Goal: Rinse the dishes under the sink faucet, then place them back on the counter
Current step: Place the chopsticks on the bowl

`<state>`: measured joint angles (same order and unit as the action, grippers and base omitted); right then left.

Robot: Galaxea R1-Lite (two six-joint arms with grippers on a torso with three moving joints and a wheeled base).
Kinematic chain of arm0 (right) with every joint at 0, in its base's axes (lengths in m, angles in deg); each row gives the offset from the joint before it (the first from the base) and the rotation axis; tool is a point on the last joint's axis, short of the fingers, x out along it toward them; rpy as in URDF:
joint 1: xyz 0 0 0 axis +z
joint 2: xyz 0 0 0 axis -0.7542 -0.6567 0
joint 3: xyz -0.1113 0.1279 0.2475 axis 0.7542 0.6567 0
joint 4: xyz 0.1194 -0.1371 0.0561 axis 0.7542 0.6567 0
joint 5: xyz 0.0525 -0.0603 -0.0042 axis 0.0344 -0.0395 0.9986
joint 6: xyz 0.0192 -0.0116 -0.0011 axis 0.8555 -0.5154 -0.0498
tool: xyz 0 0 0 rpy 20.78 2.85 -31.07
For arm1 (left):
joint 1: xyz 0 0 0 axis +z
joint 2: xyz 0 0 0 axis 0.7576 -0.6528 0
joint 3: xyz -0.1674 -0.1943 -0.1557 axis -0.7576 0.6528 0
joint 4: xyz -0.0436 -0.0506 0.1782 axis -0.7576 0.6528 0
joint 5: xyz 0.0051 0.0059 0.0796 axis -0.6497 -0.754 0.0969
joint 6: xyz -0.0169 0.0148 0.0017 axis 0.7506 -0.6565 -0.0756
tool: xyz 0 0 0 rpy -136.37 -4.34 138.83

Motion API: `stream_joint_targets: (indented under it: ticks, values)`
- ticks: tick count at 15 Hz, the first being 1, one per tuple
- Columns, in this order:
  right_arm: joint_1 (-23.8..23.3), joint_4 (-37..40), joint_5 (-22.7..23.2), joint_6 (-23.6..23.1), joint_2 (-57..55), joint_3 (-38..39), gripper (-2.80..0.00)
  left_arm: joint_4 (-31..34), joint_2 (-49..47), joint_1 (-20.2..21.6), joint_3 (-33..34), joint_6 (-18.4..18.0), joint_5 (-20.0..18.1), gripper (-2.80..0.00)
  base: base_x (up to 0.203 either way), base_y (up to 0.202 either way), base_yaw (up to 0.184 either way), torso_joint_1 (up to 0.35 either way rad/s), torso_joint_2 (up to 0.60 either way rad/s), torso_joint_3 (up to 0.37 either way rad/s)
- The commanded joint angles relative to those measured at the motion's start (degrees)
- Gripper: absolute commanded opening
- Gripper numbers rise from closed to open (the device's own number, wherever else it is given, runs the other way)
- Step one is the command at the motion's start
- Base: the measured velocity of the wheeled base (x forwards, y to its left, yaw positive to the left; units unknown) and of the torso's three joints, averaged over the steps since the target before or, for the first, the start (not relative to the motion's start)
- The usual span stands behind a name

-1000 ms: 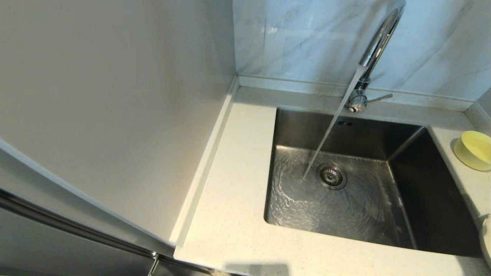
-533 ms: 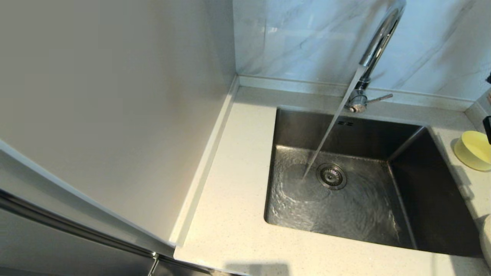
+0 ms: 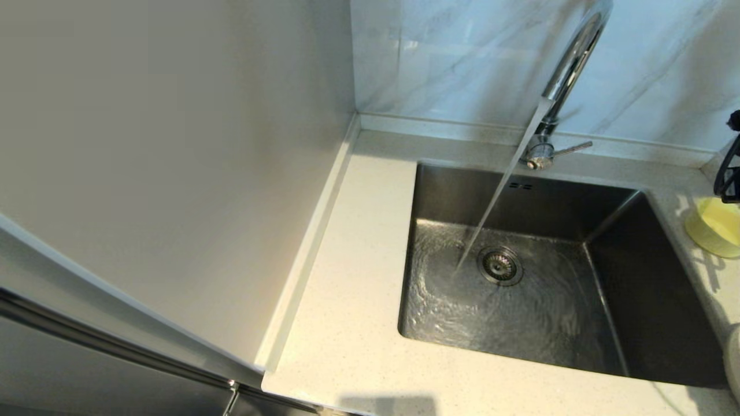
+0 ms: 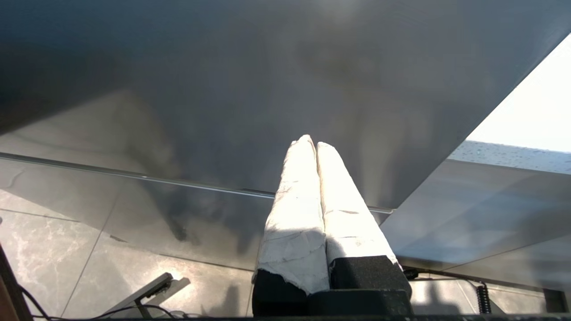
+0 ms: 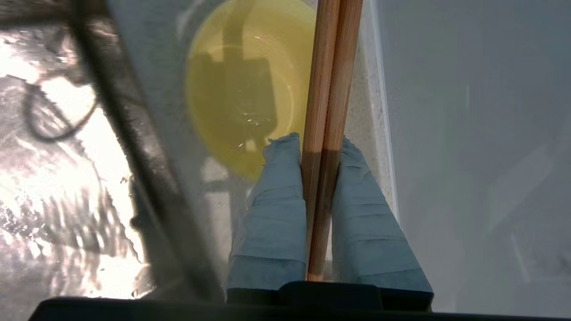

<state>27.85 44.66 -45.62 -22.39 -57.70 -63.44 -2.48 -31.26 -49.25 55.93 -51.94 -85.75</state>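
Note:
The brown chopsticks are above the yellow bowl's rim (image 3: 709, 201) (image 5: 192, 85) and would fall if my right gripper opened now, so it should lower them about 4 cm first, then let go.
Water runs from the chrome faucet (image 3: 569, 69) into the steel sink (image 3: 647, 300), landing beside the drain strainer (image 3: 499, 265). The pale yellow bowl (image 3: 715, 228) stands on the counter (image 3: 352, 277) right of the sink. A black part of my right arm (image 3: 729, 170) shows above the bowl at the head view's right edge. In the right wrist view my right gripper (image 5: 320, 140) is shut on the pair of brown chopsticks (image 5: 332, 67), which point out over the bowl (image 5: 241, 89). An edge of the white plate (image 3: 734, 358) shows at the near right. My left gripper (image 4: 312, 143) is shut and empty, parked low.
A plain pale wall panel (image 3: 173, 173) stands along the counter's left side. Grey-veined marble tiles (image 3: 451, 58) rise behind the faucet, whose side lever (image 3: 572, 148) points right. The left wrist view faces a grey cabinet front (image 4: 223, 89) above a tiled floor.
My right arm has come in from the right edge of the head view and now stands above the yellow bowl, throwing shadows on the counter. The water keeps running.

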Motion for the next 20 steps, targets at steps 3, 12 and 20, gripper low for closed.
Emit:
stream_joint_targets:
  ticks: [3, 12, 20]
  values:
    - [-2.4, -0.4, 3.5, 0.4, -3.4, -0.2, -2.8, 0.0, 0.0, 0.0, 0.0, 0.0, 0.0, -2.8, 0.0, 0.0, 0.0, 0.0, 0.0, 0.0]
    - [-4.8, -7.6, 8.9, 10.2, -8.4, -0.4, -2.8, 0.0, 0.0, 0.0, 0.0, 0.0, 0.0, -2.8, 0.0, 0.0, 0.0, 0.0, 0.0, 0.0]
    - [-5.9, -8.6, 8.8, 9.6, -7.8, -0.6, -2.8, 0.0, 0.0, 0.0, 0.0, 0.0, 0.0, -2.8, 0.0, 0.0, 0.0, 0.0, 0.0, 0.0]
